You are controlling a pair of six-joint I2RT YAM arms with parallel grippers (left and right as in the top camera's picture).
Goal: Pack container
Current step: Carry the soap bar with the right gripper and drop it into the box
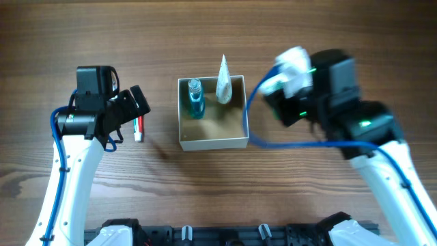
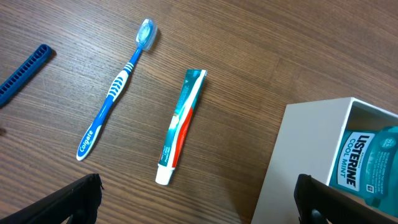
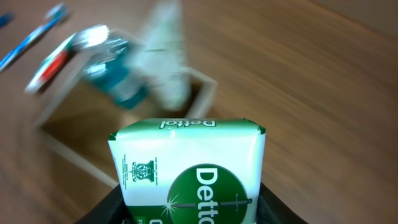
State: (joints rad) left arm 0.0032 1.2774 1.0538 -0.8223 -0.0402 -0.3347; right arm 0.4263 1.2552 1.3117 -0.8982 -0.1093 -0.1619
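My left gripper is to pick up the toothpaste tube across the middle of its body, where there is clear table on both sides for the fingers.
The container (image 1: 212, 141) is a white-walled box with a tan inside at the table's middle. In it stand a blue Listerine bottle (image 1: 196, 99) and a white cone-shaped packet (image 1: 223, 82). My right gripper (image 1: 287, 85) is shut on a white-and-green Dettol soap pack (image 3: 189, 168) and holds it above the table, right of the container (image 3: 59, 146). My left gripper (image 2: 196, 211) is open and empty. It hovers left of the container (image 2: 298, 162), over a toothpaste tube (image 2: 181, 124) and near a blue toothbrush (image 2: 115, 87).
A dark blue razor (image 2: 22, 73) lies at the far left of the left wrist view. The toothpaste (image 1: 139, 128) shows under the left gripper (image 1: 133, 109) in the overhead view. The right wrist view is motion-blurred.
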